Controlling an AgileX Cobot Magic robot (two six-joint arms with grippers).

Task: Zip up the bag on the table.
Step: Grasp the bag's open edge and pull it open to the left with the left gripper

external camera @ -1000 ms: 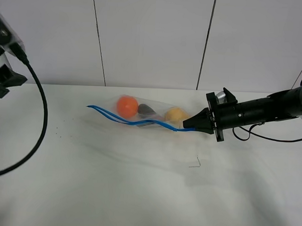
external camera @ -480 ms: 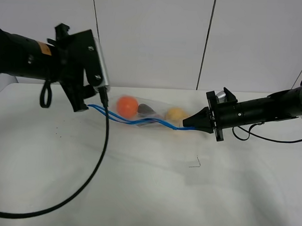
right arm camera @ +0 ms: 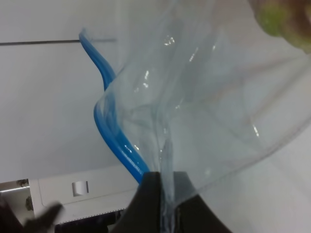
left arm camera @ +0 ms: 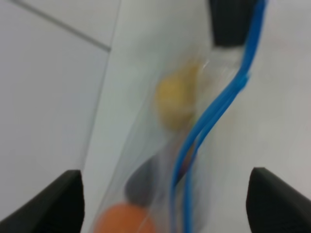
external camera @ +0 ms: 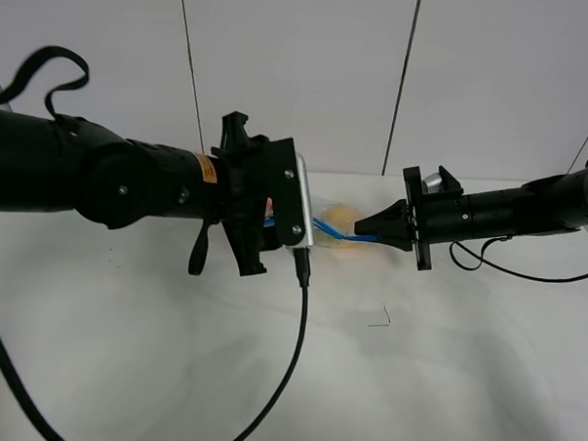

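Observation:
I will next grab the bag with my left gripper by its blue zipper strip at the yellow item's end, close to my right gripper, to zip it up.
The bag (external camera: pixel 339 222) lies on the white table (external camera: pixel 170 371); only its right end with the yellow pear and a bit of blue zipper strip shows here. My left gripper (external camera: pixel 275 212) hovers over the bag's left part and hides it. In the left wrist view this gripper (left arm camera: pixel 165 204) is wide open, and the bag (left arm camera: pixel 160 145) runs between its fingers with the orange (left arm camera: pixel 126 218), a dark shape, the pear (left arm camera: pixel 174 99) and the zipper strip (left arm camera: pixel 214 111). My right gripper (external camera: pixel 364 226) is shut on the bag's right end, pinching the clear film (right arm camera: pixel 194 97) beside the zipper (right arm camera: pixel 114 141).
A black cable (external camera: pixel 299 328) hangs from the left arm and trails over the table's front. A small dark mark (external camera: pixel 379 320) lies on the table in front of the right gripper. A thin cable (external camera: pixel 487 263) loops beneath the right arm. Panelled wall behind.
My left arm has swung in from the far left and now covers the bag's left half. The right gripper has stayed shut on the bag's right end.

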